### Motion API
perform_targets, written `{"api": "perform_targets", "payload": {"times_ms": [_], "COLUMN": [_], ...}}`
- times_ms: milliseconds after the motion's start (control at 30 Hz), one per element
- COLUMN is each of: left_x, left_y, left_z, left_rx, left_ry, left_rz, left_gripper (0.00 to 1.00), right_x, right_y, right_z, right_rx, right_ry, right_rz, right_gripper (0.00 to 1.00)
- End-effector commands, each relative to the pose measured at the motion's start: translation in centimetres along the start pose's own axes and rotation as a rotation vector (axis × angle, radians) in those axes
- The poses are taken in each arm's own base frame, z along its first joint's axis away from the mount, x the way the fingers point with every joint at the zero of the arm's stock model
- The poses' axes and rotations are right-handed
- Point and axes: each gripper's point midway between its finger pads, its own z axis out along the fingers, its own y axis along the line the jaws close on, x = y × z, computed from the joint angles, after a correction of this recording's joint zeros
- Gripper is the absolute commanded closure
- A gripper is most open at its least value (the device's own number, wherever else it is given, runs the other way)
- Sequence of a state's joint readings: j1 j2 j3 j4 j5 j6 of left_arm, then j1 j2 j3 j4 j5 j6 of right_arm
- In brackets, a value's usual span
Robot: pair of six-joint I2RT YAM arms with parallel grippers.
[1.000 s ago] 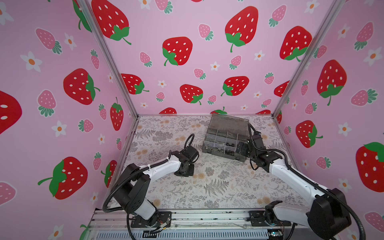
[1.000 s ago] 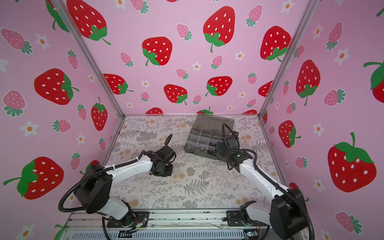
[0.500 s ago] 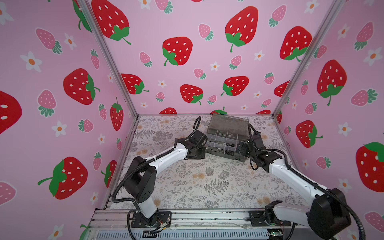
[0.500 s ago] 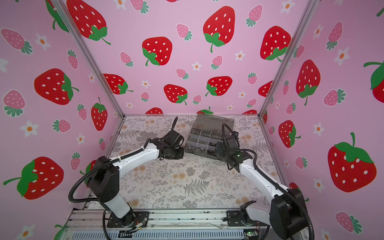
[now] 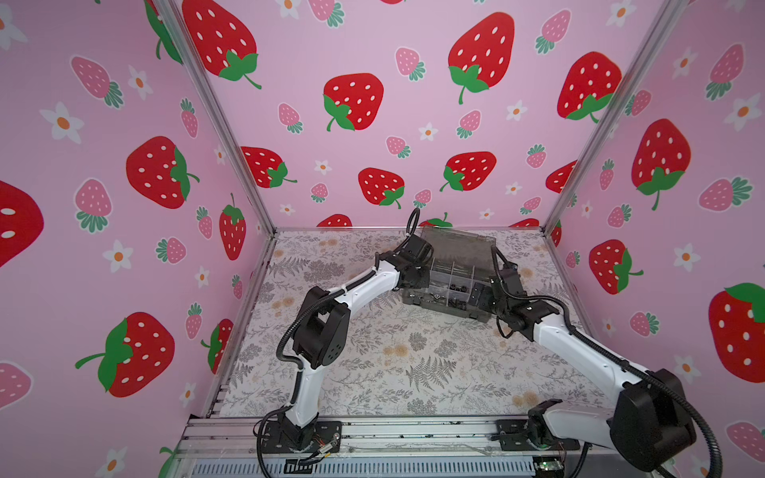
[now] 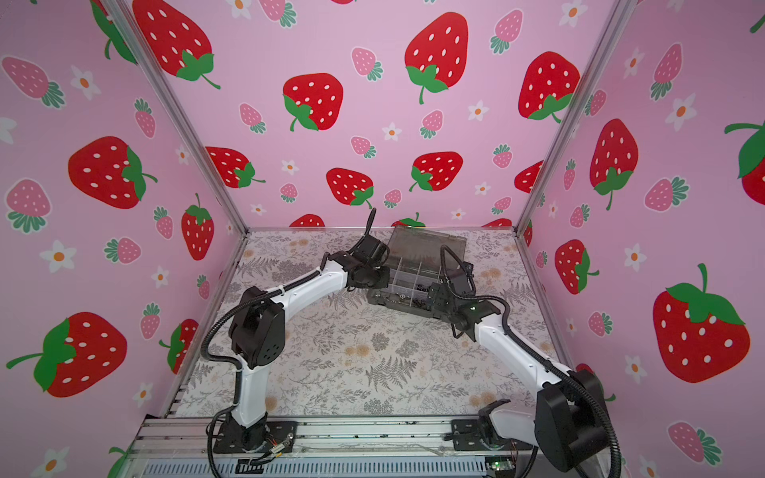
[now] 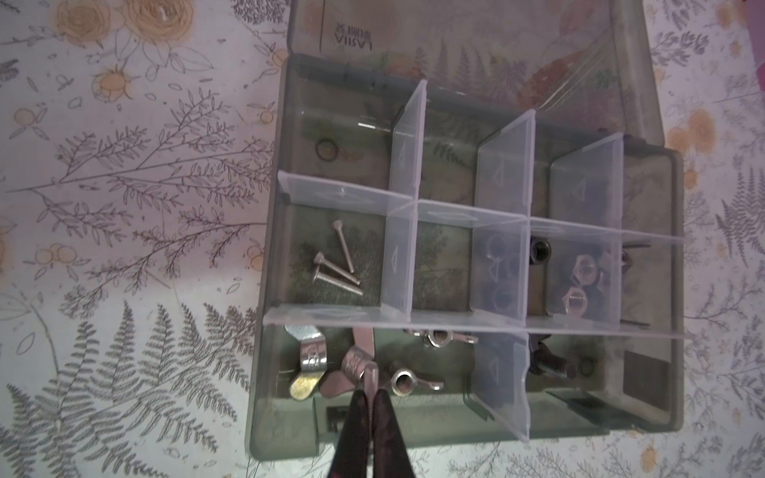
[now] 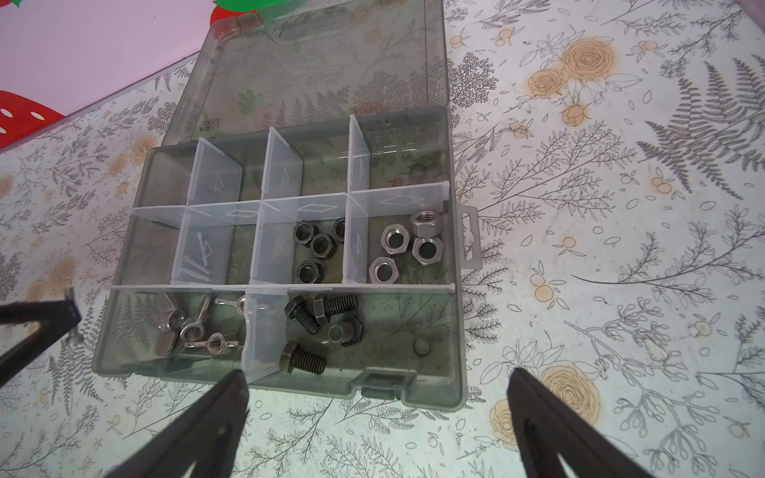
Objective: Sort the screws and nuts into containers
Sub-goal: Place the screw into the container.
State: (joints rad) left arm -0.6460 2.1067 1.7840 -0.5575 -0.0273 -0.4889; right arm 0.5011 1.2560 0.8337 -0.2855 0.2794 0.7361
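My left gripper should move the screw toward the slim screws before releasing it: the screw is short of their divider, so opening now would drop it among the wing nuts.
The grey organiser box (image 5: 451,248) lies open at the back of the mat, its containers parted by pale dividers. My left gripper (image 7: 369,399) is shut on a slim silver screw (image 7: 370,378), held over the compartment of silver wing nuts (image 7: 310,358). Three more slim screws (image 7: 337,269) lie in the adjoining compartment. My right gripper (image 8: 376,414) stands open over bare mat, just off the box's front wall (image 8: 306,383). Inside are black bolts (image 8: 323,327), black hex nuts (image 8: 318,244) and silver hex nuts (image 8: 410,248).
The box's lid (image 8: 314,66) lies flat behind it, near the back wall. Both arms meet at the box, the left gripper (image 6: 374,275) at its left end and the right gripper (image 6: 439,298) at its front right. Pink walls close in three sides.
My left arm has swung from the middle of the mat up to the box's left end, gripper shut throughout. The right arm has not moved.
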Motion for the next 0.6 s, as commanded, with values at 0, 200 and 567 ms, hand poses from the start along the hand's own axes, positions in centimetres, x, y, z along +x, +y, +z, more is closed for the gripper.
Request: {"api": "perform_targets", "payload": {"times_ms": [0,200,567], "left_x": [-2.0,-3.0,-3.3], "left_y": [0.5,1.2,1.1], "left_z": [0.4,2.3,4.1], "left_rx": [-0.027,-0.035,-0.001], "left_ry": [-0.029,-0.023,-0.013], "left_rz": [0.012,0.001,-0.027], "left_gripper": [1.0,1.0,0.87], "right_x": [-1.1,-1.1,-1.3], "right_y": [0.4,0.4,0.3], "right_z": [-0.3,-0.4,-0.8], "right_rx": [-0.003,0.0,0.002], "right_ry": [-0.02,-0.021,-0.027], "right_rz": [0.015,0.016,0.01], "right_gripper": [0.0,0.0,0.0]}}
